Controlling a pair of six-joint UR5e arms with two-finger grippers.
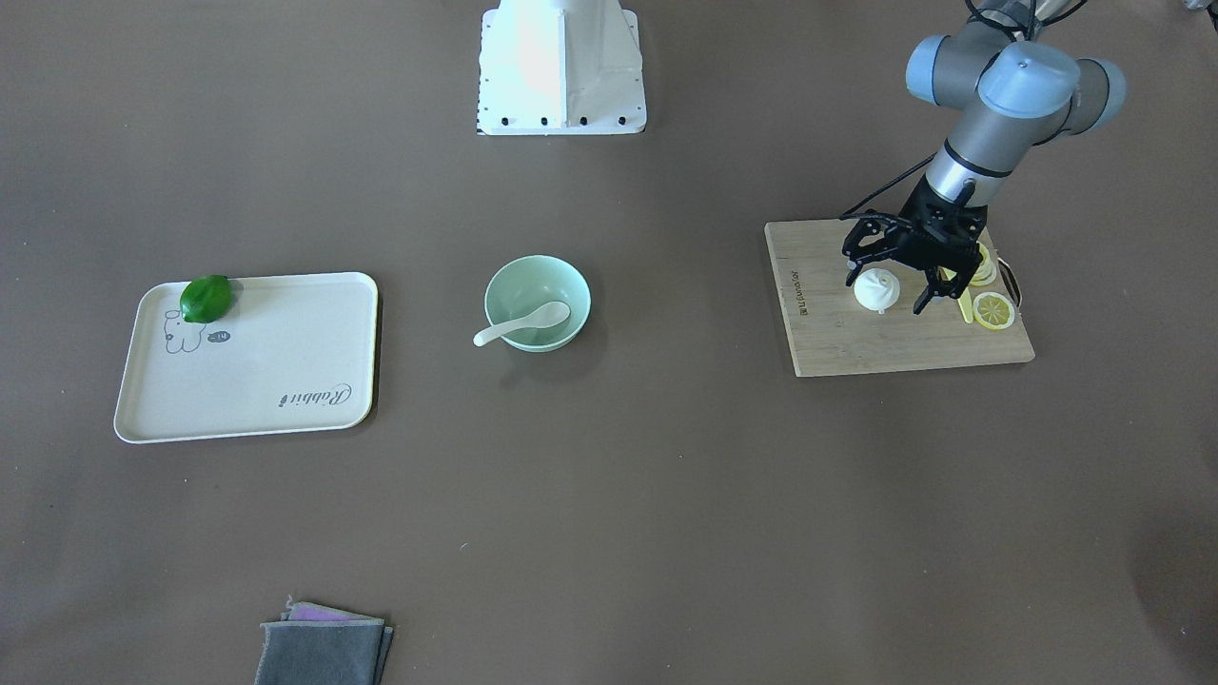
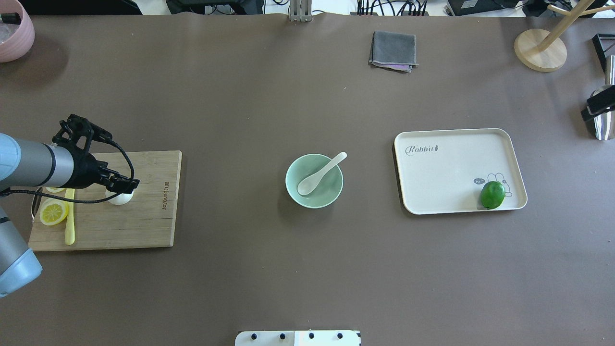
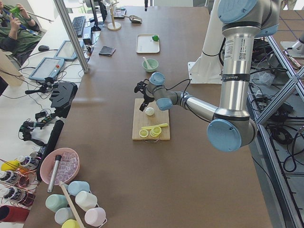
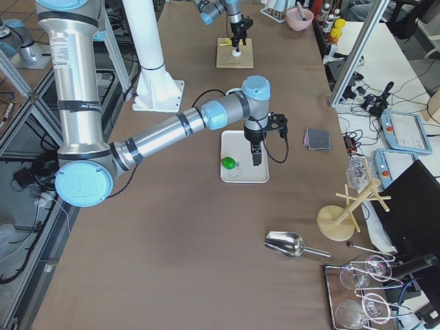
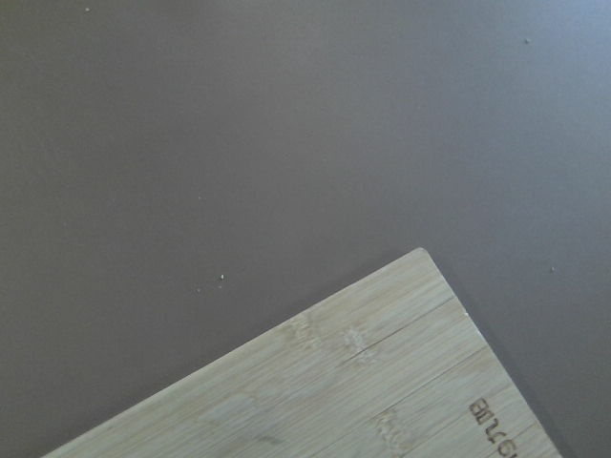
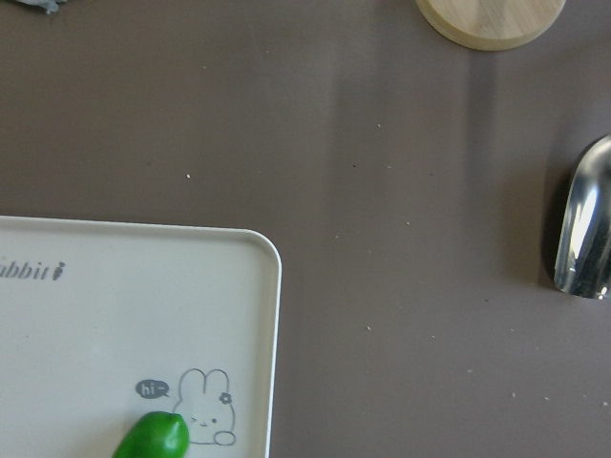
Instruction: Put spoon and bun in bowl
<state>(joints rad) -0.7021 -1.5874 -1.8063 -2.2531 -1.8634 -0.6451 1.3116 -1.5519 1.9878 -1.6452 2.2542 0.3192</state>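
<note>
I will next pinch the white bun by its round body (image 1: 876, 290) with my left gripper. Then it can go in the bowl (image 1: 537, 285) with the spoon.
The white spoon (image 1: 523, 322) lies in the mint-green bowl (image 1: 533, 263) at the table's middle, with its handle over the rim; both also show in the overhead view, the spoon (image 2: 319, 175) and the bowl (image 2: 294, 193). The white pleated bun (image 1: 875, 288) sits on the wooden cutting board (image 1: 856, 347). My left gripper (image 1: 885, 295) is open, with its fingers just above the bun. In the overhead view the left gripper (image 2: 122, 185) partly covers the bun (image 2: 120, 198). My right gripper (image 4: 258, 148) shows in the exterior right view, and at the edges of the left and overhead views, high over the table.
Lemon slices (image 1: 992, 310) and a thin yellow knife (image 2: 70, 221) lie on the board beside the bun. A cream tray (image 2: 456, 168) holds a green lime (image 2: 492, 194). A folded grey cloth (image 2: 393, 50), a wooden stand (image 2: 539, 50), a metal scoop (image 6: 582, 234) and a pink bowl (image 2: 14, 33) sit at the table's edges.
</note>
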